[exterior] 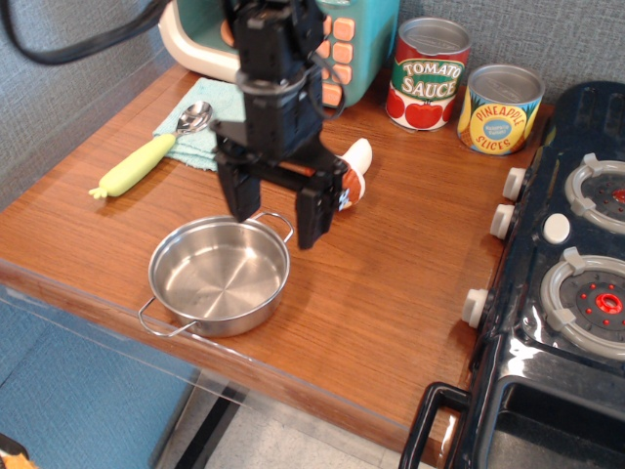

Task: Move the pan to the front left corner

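Observation:
The robot's gripper will next grab the pan's steel rim (pixel 278 238) to move the pan (pixel 217 278) to the front corner of the table.
The pan (pixel 217 278), shallow shiny steel with two wire loop handles, sits near the table's front edge, left of centre. My black gripper (pixel 274 223) is open and hangs over the pan's far rim. Its fingertips (pixel 311 231) straddle the far loop handle (pixel 277 221) without closing on it. I cannot tell whether they touch the pan. The front left corner (pixel 34 252) of the brown wood-grain tabletop lies to the pan's left and is bare.
A toy mushroom (pixel 354 164) lies just behind the gripper, partly hidden. A yellow-handled spoon (pixel 137 164) rests on a teal cloth (pixel 190 147) at back left. Two cans (pixel 428 73) and a teal appliance (pixel 356 39) stand at the back. The black toy stove (pixel 562 283) fills the right.

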`<state>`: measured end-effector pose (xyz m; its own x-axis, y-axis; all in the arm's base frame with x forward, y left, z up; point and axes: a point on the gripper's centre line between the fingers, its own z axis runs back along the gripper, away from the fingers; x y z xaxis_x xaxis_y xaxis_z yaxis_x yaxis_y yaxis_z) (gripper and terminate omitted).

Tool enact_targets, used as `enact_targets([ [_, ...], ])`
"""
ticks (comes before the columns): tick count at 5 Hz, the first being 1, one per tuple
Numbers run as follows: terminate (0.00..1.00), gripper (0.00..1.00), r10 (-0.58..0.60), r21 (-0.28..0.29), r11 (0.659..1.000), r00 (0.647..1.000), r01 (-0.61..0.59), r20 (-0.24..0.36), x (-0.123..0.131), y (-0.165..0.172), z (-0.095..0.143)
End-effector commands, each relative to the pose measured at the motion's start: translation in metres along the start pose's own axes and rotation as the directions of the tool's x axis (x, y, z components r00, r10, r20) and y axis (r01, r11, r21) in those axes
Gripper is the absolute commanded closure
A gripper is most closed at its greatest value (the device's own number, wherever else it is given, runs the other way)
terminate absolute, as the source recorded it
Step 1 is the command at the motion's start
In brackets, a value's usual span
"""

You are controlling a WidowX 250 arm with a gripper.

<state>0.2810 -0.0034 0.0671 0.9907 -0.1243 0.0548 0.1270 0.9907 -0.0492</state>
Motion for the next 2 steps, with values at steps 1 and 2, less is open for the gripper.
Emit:
enact_targets([
  [1, 0.0, 0.0, -0.054, 0.072, 0.996, 0.998, 0.056, -0.026, -0.022, -0.005, -0.027],
  [2, 0.0, 0.0, -0.089, 0.065, 0.994, 0.994, 0.093, -0.057, -0.022, -0.013, -0.043],
])
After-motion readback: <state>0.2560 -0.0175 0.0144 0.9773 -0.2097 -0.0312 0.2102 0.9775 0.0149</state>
